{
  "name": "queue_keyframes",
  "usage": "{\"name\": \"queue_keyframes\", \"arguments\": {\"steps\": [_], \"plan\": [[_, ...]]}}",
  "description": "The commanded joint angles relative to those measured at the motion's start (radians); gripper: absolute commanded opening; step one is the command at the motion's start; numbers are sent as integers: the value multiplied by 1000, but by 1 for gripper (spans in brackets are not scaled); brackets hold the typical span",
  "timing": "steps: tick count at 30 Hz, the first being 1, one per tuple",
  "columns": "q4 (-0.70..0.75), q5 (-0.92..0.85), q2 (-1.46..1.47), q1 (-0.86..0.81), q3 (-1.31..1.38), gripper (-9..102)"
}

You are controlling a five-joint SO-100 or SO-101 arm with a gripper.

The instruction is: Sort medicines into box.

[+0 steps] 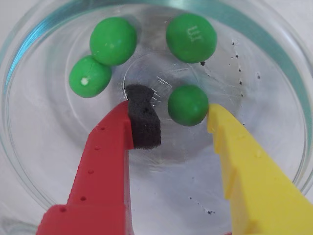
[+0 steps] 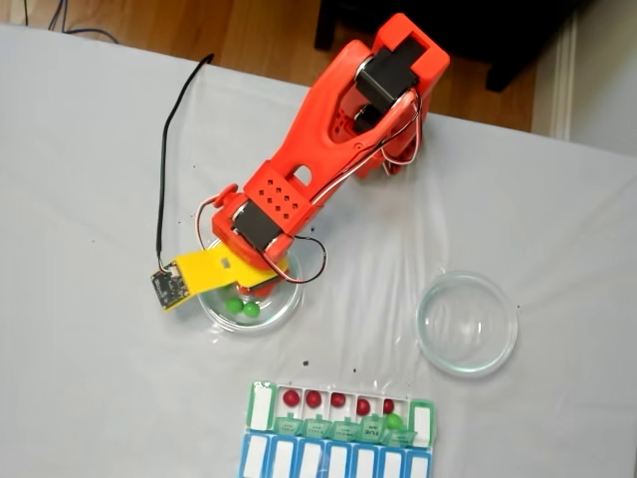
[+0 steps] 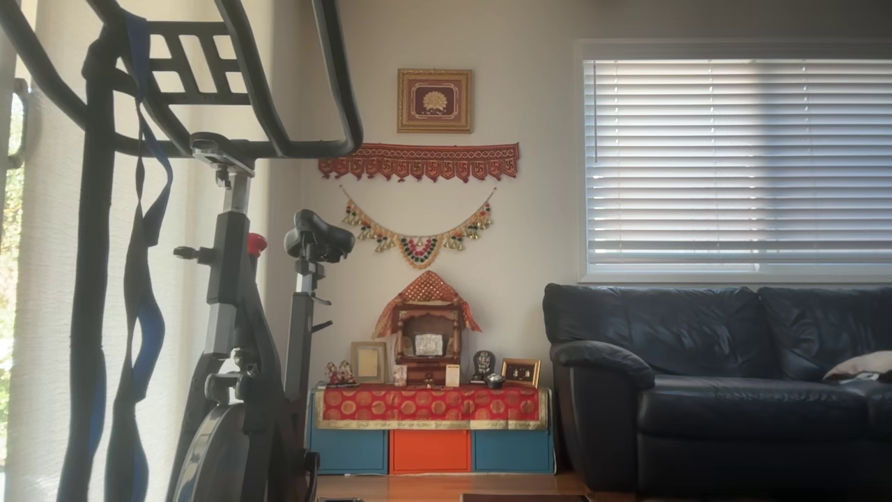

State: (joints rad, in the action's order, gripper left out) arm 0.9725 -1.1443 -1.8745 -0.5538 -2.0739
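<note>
The medicines need to be sorted into the box, so the robot's gripper will next pick up the green medicine ball by its round sides.
Several green medicines lie in a round clear glass dish (image 1: 44,161). One green ball (image 1: 188,105) sits between my fingers; its right side touches the yellow finger (image 1: 244,161), while a small gap separates it from the black pad on the red finger (image 1: 105,166). My gripper (image 1: 178,113) is open around it, low in the dish. Three more green balls (image 1: 113,40) rest at the dish's far side. In the fixed view my gripper (image 2: 244,291) reaches into the dish (image 2: 284,311). The box (image 2: 261,406) stands near the front edge, lids open, holding several dark red balls (image 2: 314,399) and one green ball (image 2: 395,421).
An empty glass dish (image 2: 466,324) stands to the right of the arm in the fixed view. A blue-and-white organiser row (image 2: 333,460) lies directly in front of the box. A black cable (image 2: 164,189) runs across the white table. Tiny black specks (image 1: 239,73) dot the dish.
</note>
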Motion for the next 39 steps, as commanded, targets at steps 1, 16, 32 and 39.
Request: {"name": "queue_keyframes", "arguments": {"steps": [1, 16, 32, 39], "plan": [[-18, 11, -100, 8, 12, 18], [-100, 26, -126, 6, -38, 18], [-115, 9, -135, 5, -58, 13], [-120, -12, -133, 11, -81, 10]]}}
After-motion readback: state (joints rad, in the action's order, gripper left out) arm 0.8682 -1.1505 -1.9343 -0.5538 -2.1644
